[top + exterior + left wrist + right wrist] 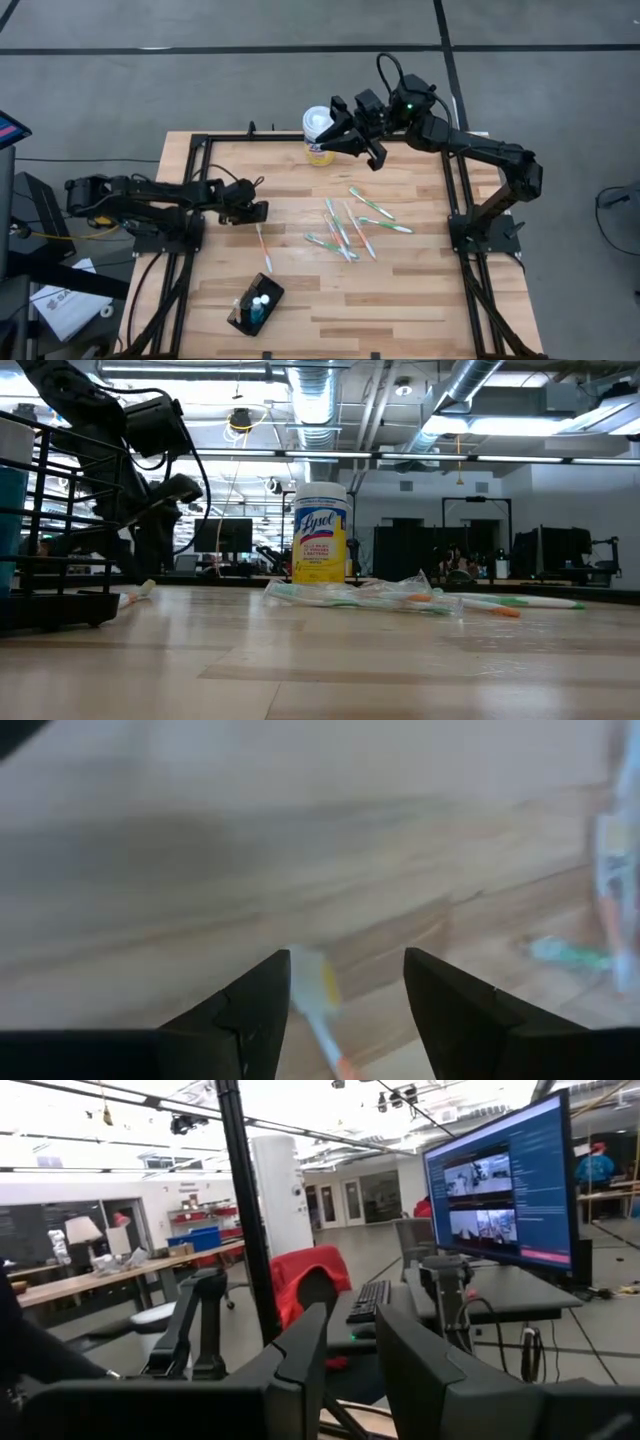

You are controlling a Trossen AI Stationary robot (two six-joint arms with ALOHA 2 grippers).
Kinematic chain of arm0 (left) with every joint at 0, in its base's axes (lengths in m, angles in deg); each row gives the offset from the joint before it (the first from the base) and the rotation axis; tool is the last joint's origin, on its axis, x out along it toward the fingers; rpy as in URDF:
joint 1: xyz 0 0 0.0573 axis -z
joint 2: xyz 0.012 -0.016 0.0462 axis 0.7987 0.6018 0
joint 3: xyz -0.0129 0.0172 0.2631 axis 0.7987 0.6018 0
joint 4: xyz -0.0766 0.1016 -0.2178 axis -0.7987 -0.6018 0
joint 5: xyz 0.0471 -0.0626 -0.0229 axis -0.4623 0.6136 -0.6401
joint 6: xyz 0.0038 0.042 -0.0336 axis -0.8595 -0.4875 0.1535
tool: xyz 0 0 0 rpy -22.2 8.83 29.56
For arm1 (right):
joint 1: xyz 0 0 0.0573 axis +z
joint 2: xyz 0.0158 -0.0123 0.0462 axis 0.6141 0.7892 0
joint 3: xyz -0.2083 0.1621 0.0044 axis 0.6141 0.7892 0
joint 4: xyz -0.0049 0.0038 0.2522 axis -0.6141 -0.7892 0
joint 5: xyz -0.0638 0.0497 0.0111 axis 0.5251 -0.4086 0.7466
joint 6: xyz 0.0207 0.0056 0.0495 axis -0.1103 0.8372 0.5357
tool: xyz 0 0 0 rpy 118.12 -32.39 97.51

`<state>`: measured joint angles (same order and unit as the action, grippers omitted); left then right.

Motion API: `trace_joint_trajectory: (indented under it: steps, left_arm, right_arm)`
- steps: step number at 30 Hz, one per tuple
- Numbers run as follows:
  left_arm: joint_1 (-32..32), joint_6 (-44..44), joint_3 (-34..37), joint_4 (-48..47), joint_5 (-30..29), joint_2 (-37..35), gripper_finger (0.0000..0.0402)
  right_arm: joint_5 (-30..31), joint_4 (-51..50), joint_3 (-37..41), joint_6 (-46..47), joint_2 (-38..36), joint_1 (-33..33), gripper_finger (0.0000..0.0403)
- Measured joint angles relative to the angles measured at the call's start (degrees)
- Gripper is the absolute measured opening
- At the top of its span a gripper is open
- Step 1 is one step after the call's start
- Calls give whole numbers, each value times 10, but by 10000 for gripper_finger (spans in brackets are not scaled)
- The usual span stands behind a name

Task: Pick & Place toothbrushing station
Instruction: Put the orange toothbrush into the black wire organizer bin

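My left gripper is going to grab the lone toothbrush by its head end (259, 228) next. Then it can move the toothbrush to the toothbrushing station (256, 304).
The toothbrushing station (256, 304), a small black box holding a blue and a white item, stands near the table's front edge, left of centre. My left gripper (260, 208) is open low over the table's left part. In the left wrist view (345, 990) its fingers stand on either side of the head end of a lone toothbrush (318, 995) lying on the wood, which also shows in the high view (263, 245). My right gripper (338, 136) is raised beside a yellow-labelled wipes canister (318, 135) at the far edge. It is open and empty (350, 1350).
Several wrapped toothbrushes (350, 225) lie scattered at the table's middle. They also show in the low view (400, 598), in front of the canister (320, 532). A black frame (200, 140) borders the tabletop. Bare wood lies between the station and the toothbrushes.
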<state>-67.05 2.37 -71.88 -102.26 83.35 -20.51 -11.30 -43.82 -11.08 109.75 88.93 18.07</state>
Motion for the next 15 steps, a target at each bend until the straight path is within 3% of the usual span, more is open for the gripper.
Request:
trace_joint_trajectory:
  steps: [15]
  left_arm:
    - [20,70,-2,36,16,72,186]
  right_arm:
    - [-20,0,0,-5,0,0,82]
